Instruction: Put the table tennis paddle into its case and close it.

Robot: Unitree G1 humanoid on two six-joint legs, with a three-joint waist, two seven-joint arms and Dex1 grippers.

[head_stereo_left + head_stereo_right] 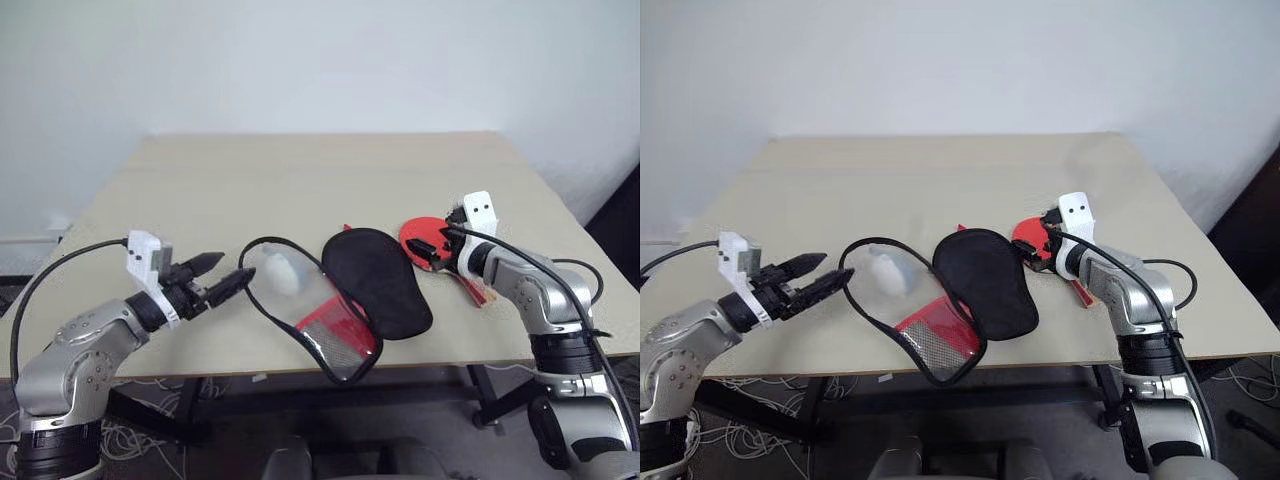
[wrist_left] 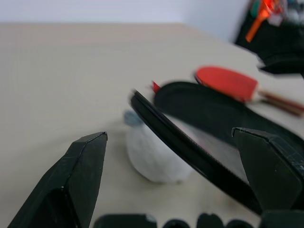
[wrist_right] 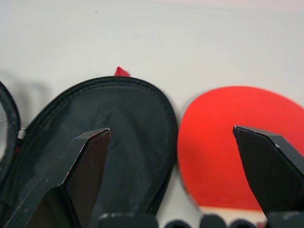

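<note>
The table tennis paddle (image 1: 418,236) needs to go into its open case. My right gripper should next grab it by its striped wooden handle (image 1: 475,290).
The case (image 1: 375,280) lies unzipped and spread open near the table's front edge. Its black half is toward the paddle, and its mesh-and-red half (image 1: 325,325) reaches over the edge. The table tennis paddle (image 1: 418,236) lies red face up just right of the case, its handle pointing toward the right arm. My right gripper (image 1: 428,250) hovers open over the paddle's face, and the right wrist view shows the paddle (image 3: 228,142) and the case (image 3: 109,123) beyond its fingers. My left gripper (image 1: 222,273) is open and empty beside the case's black rim (image 2: 190,147).
A small white-and-blue plush toy (image 1: 283,272) rests on the table behind the clear window of the case. The beige table (image 1: 300,180) stretches far back to a white wall. Its front edge runs just below the case. Cables lie on the floor beneath.
</note>
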